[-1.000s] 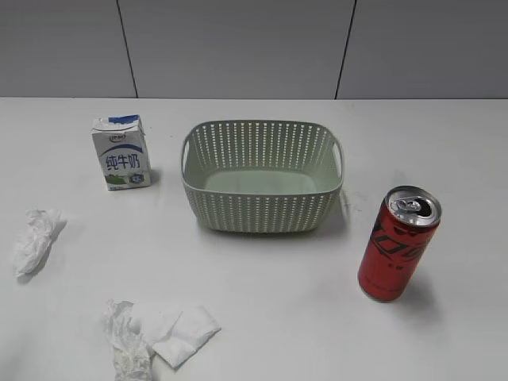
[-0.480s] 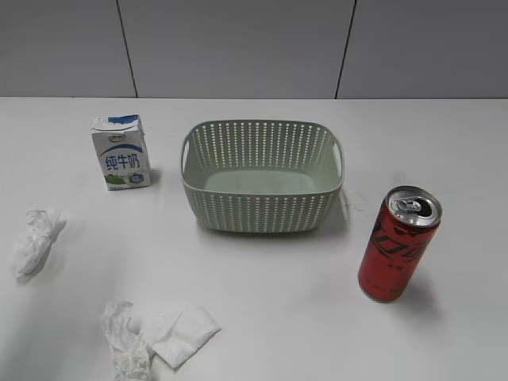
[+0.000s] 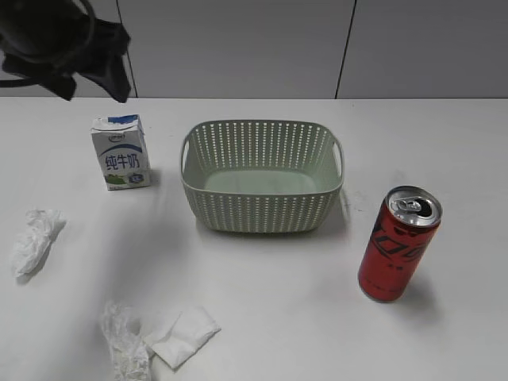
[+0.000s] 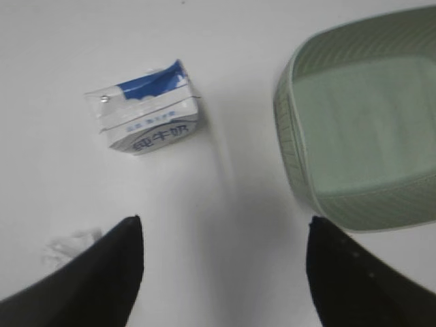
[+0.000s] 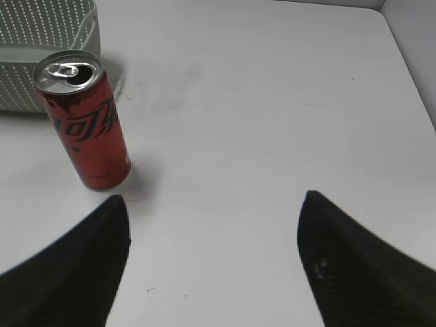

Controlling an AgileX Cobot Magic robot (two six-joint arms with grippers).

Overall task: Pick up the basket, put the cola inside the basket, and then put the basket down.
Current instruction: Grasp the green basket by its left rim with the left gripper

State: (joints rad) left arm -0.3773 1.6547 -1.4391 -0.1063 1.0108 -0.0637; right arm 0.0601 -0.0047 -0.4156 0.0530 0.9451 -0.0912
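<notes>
The left gripper grabs the basket by its thin side rim (image 3: 184, 159) (image 4: 294, 119) next, since the basket is far wider than the gripper's open fingers.
The pale green basket (image 3: 262, 212) stands empty on the white table at the middle. The red cola can (image 3: 397, 248) stands upright to its front right, apart from it. My left gripper (image 3: 95, 89) hangs open and empty high at the back left, above the milk carton. In the left wrist view its jaws (image 4: 225, 235) are spread wide over bare table, with the basket (image 4: 298, 170) to the right. My right gripper (image 5: 214, 211) is open and empty, with the cola (image 5: 85, 122) ahead to its left, next to the basket (image 5: 48, 27). It does not show in the exterior view.
A white-and-blue milk carton (image 3: 121, 152) stands left of the basket and also shows in the left wrist view (image 4: 146, 112). Crumpled tissues lie at the left (image 3: 36, 238) and front left (image 3: 127, 343), beside a folded one (image 3: 184, 333). The table's right edge (image 5: 409, 61) runs nearby.
My left arm has come into the exterior view at the top left, above the milk carton. The basket, the cola and the tissues have not moved.
</notes>
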